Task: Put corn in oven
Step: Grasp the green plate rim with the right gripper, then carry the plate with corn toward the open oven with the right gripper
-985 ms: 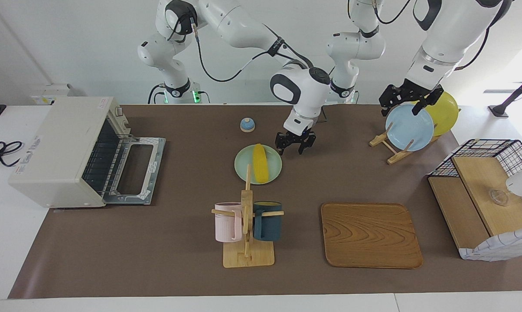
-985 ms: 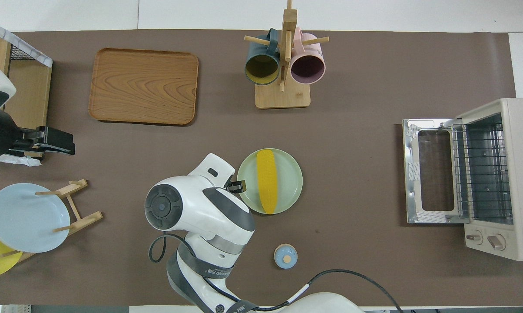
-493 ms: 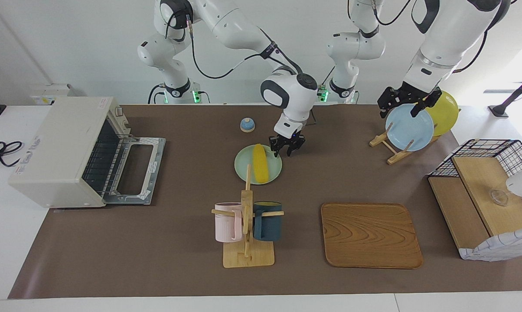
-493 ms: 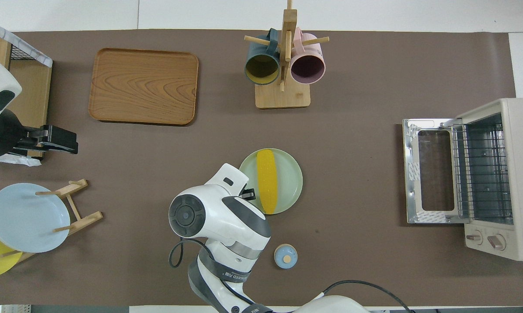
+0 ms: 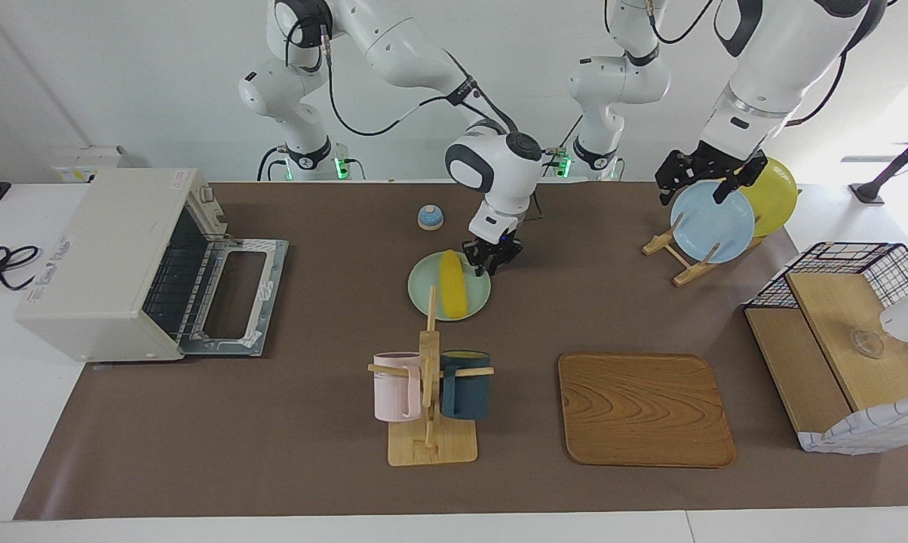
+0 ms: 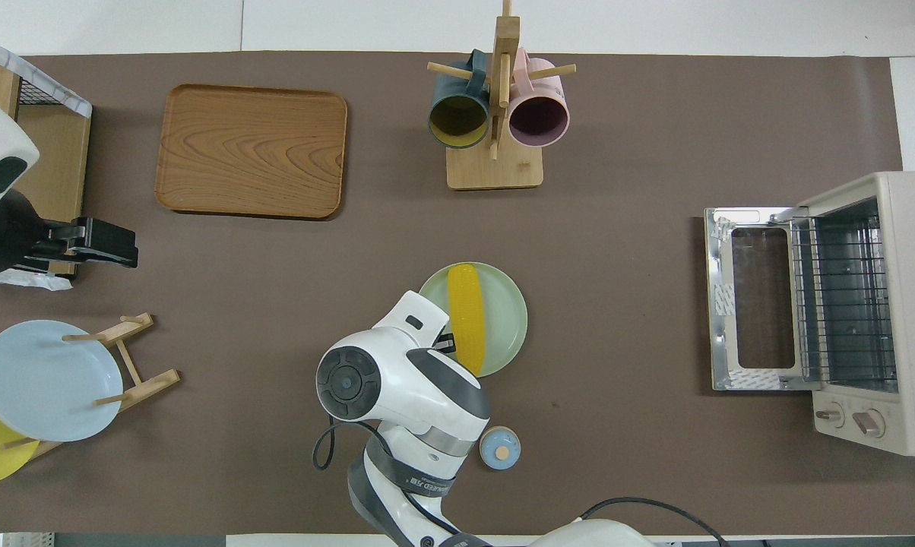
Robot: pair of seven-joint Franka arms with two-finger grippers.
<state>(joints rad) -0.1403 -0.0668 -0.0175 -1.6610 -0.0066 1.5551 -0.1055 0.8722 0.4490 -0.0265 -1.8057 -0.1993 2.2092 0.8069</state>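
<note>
I need to put the corn in the oven, so I should next grab the pale green plate by its rim with my right gripper.
The yellow corn lies on a pale green plate at the middle of the table; it also shows in the overhead view. My right gripper is closing on the plate's rim, on the robots' side toward the left arm's end, just beside the corn. In the overhead view the arm's wrist hides most of the gripper. The off-white oven stands at the right arm's end, its door dropped open, wire rack visible. My left gripper waits, open, in the air between the blue plate and the wooden tray.
A small blue bell sits between the plate and the robots. A mug tree with a pink and a dark blue mug stands farther out. A wooden tray, a plate rack with a blue plate and a wire-and-wood shelf are toward the left arm's end.
My right gripper has moved down and toward the right arm's end, from beside the plate to over its rim next to the corn. The left arm has barely moved.
</note>
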